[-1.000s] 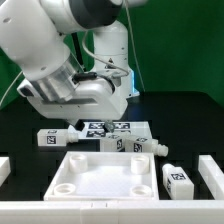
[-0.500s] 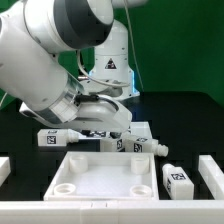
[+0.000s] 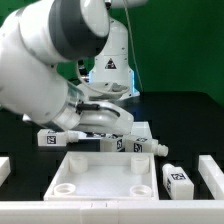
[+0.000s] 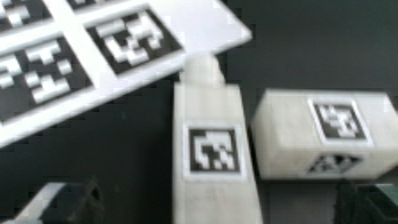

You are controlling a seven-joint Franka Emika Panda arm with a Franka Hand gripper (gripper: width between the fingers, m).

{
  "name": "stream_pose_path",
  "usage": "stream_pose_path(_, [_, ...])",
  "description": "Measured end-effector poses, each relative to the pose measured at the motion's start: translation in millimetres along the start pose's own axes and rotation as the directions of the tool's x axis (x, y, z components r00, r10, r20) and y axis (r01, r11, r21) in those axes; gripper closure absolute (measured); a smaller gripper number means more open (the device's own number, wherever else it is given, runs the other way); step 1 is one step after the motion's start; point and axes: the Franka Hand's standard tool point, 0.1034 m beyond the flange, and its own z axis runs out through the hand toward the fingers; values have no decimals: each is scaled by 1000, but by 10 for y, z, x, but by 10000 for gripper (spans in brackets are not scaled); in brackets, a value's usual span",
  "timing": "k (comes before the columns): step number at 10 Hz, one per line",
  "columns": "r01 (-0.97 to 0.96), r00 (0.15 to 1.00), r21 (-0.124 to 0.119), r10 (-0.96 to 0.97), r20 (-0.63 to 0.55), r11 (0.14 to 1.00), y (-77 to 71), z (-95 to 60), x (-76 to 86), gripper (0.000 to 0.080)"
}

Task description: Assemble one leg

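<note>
I need to grab the leg with my gripper by its plain end (image 4: 217, 207), so the leg's narrow tip stays free to go into the white tabletop.
In the wrist view a long white leg (image 4: 215, 140) with a square tag lies between my open gripper (image 4: 217, 206). The dark fingertips (image 4: 54, 204) stand wide apart on either side of it and do not touch it. A second leg (image 4: 322, 133) lies right beside it. In the exterior view my gripper (image 3: 108, 126) hangs low over the cluster of legs (image 3: 128, 143) behind the white tabletop (image 3: 105, 176). Its fingertips are hidden by the hand. Another leg (image 3: 54, 138) lies at the exterior view's left and one (image 3: 178, 180) at the right.
The marker board (image 4: 98, 50) lies just beyond the legs; it also shows in the exterior view (image 3: 120, 126), partly under the arm. White blocks (image 3: 212, 176) stand at the table's side edges. The robot base (image 3: 108, 70) rises behind.
The arm has come down and toward the exterior view's right, bringing the gripper low over the cluster of legs. The parts have not moved.
</note>
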Motion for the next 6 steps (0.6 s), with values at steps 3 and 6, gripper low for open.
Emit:
stream_pose_path(3, [1, 1000, -8, 0, 13, 1000, -20, 60, 79, 151])
stream_pose_path(6, [3, 1000, -18, -3, 18, 1000, -38, 150, 97, 151])
